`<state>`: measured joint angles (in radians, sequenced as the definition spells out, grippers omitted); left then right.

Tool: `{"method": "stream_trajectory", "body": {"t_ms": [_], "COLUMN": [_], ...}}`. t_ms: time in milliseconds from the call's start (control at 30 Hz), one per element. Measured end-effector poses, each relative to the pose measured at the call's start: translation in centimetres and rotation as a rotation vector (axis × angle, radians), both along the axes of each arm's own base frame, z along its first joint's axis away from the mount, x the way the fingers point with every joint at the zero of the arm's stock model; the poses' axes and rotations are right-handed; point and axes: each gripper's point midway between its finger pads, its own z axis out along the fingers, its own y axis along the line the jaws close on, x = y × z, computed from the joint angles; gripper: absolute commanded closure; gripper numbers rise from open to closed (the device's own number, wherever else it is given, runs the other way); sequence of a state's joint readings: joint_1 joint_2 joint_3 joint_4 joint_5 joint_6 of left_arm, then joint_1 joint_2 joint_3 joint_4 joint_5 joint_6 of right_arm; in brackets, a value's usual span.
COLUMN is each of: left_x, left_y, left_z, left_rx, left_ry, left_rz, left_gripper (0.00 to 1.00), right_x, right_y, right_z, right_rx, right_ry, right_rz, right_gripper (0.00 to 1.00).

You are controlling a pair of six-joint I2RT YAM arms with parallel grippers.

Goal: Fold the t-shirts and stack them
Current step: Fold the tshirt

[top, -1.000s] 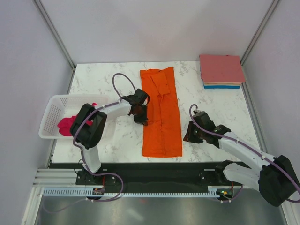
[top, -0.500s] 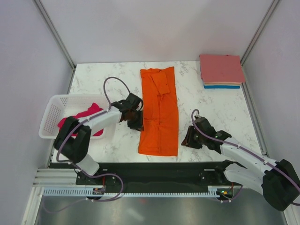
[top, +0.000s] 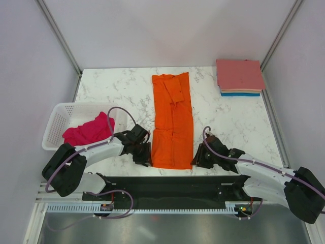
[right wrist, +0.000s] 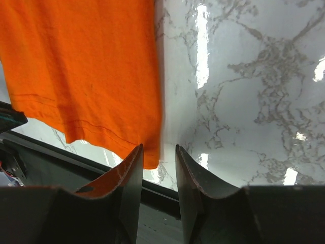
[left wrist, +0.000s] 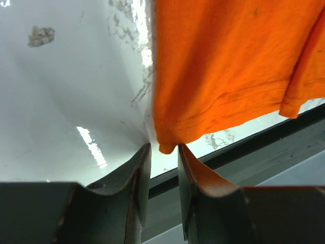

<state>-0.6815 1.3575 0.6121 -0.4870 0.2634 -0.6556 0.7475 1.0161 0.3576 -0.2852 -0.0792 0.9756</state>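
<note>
The t-shirt's hem end should fold over its lengthwise folded part, so my left gripper will next grab the bright orange t-shirt [top: 172, 119] by its near corner [top: 153, 165].
The bright orange t-shirt [top: 172, 119] lies on the marble table as a long strip folded lengthwise. My left gripper [top: 146, 155] is open at its near left corner; in the left wrist view that corner [left wrist: 165, 147] hangs just between my fingertips [left wrist: 163, 150]. My right gripper [top: 197, 158] is open at the near right corner, and the cloth tip [right wrist: 151, 161] sits between my fingertips [right wrist: 158, 150]. The magenta-pink t-shirt [top: 86, 131] lies crumpled in a white basket. The folded salmon-pink, peach and blue t-shirts [top: 239, 75] are stacked at the far right.
The white basket [top: 53, 117] stands at the table's left edge. The table's near edge and a black rail [top: 167, 183] run just behind both grippers. Grey walls and frame posts close in the left, right and far sides.
Both grippers have moved along the orange shirt's sides toward the near edge and now sit at its near corners. The shirt's near end has shifted slightly left.
</note>
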Motion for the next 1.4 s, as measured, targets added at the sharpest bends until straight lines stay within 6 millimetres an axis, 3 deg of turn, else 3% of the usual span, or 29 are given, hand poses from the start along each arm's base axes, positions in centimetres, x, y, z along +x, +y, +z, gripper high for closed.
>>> {"method": "stream_trajectory", "body": {"t_ms": [300, 400, 433, 533, 667, 733, 800, 1100, 1233, 1300, 1333, 1367, 1400], "left_x": [0.1, -0.4, -0.6, -1.2, -1.3, -1.0, -0.9, -1.0, -1.3, -1.6, -1.7, -1.8, -1.9], "left_y": [-1.2, -1.3, -1.3, -1.5, -1.5, -1.5, -1.5, -2.0, -2.0, -1.8, -1.7, -1.7, -1.7], "left_z": [0.1, -0.1, -0.1, 0.0, 1.2, 1.7, 1.8, 1.1, 0.5, 0.0, -0.1, -0.2, -0.3], "left_rx": [-0.032, -0.028, -0.026, -0.023, -0.036, -0.042, -0.044, -0.059, -0.061, -0.055, -0.053, -0.052, -0.052], "left_ry": [-0.019, -0.008, -0.005, -0.003, -0.04, -0.062, -0.067, -0.039, -0.018, -0.005, 0.0, 0.005, 0.006], "left_rz": [0.002, -0.004, -0.007, -0.014, -0.011, 0.0, 0.01, 0.035, 0.044, 0.048, 0.05, 0.053, 0.052], "left_gripper": [0.7, 0.75, 0.75, 0.71, 0.64, 0.63, 0.63, 0.67, 0.76, 0.88, 0.96, 0.98, 0.98], "right_x": [-0.3, -0.5, -0.6, -0.8, -0.9, -1.0, -1.1, -1.2, -1.5, -1.6, -1.7, -1.7, -1.8], "right_y": [1.6, 1.9, 1.9, 1.7, 1.0, 0.5, 0.3, 0.3, 0.1, 0.0, -0.1, -0.2, -0.2], "right_z": [-0.3, -0.4, -0.5, -0.7, -0.6, -0.6, -0.6, -0.5, -0.5, -0.5, -0.5, -0.5, -0.5], "right_rx": [0.021, 0.021, 0.015, 0.001, -0.023, -0.036, -0.046, -0.045, -0.051, -0.055, -0.057, -0.059, -0.061], "right_ry": [0.0, -0.003, -0.003, 0.0, -0.008, -0.011, -0.011, -0.015, -0.011, -0.009, -0.008, -0.007, -0.006], "right_rz": [0.01, 0.012, 0.011, 0.003, -0.012, -0.02, -0.023, -0.014, -0.011, -0.008, -0.007, -0.006, -0.006], "right_gripper": [0.63, 0.74, 0.84, 0.96, 0.92, 0.79, 0.73, 0.72, 0.7, 0.7, 0.71, 0.74, 0.83]}}
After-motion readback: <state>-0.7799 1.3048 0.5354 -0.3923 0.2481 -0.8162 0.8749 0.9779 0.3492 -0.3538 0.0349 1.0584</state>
